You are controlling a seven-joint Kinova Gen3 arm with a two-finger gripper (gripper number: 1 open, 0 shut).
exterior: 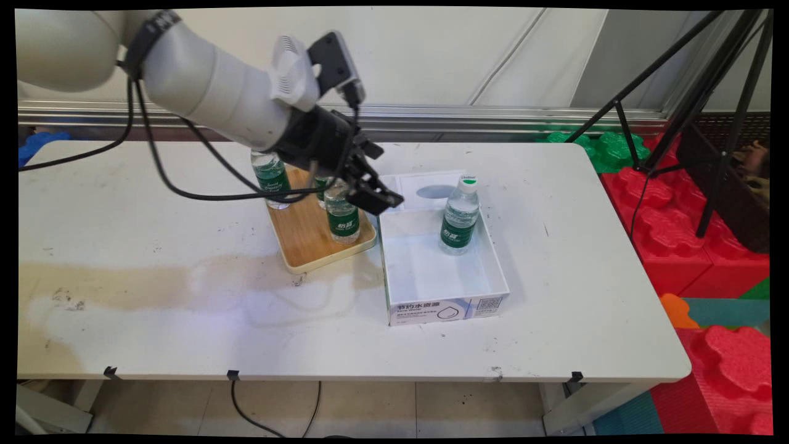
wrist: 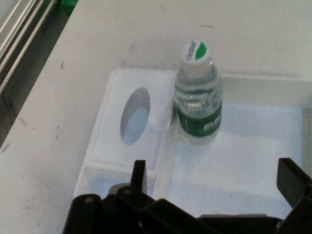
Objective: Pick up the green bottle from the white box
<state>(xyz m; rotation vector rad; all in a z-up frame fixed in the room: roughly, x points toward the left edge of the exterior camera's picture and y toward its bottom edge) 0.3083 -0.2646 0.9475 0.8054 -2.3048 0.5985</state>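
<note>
My gripper grabs the water bottle by its clear part above the green label (exterior: 462, 203) next, to lift the bottle out of the white box (exterior: 431, 308).
My black gripper (exterior: 377, 198) hangs open and holds nothing, just above the left rim of a white cardboard box (exterior: 431, 308). One water bottle (exterior: 460, 216) with a green label and white cap stands upright at the box's far right. In the hand view that bottle (wrist: 197, 97) stands ahead of my gripper (wrist: 214, 180), inside the box (wrist: 263, 83), next to the flap with an oval hole (wrist: 134, 117). Left of the box lies a wooden tray (exterior: 305, 246) with three similar bottles: one at the back left (exterior: 270, 176), one at the front (exterior: 342, 217), one mostly hidden behind the hand (exterior: 322, 188).
A black tripod (exterior: 709, 123) stands off the table's right end above red and green foam blocks (exterior: 690, 246). Black cables (exterior: 185, 185) hang from the arm over the table's left half. A metal rail runs along the wall behind.
</note>
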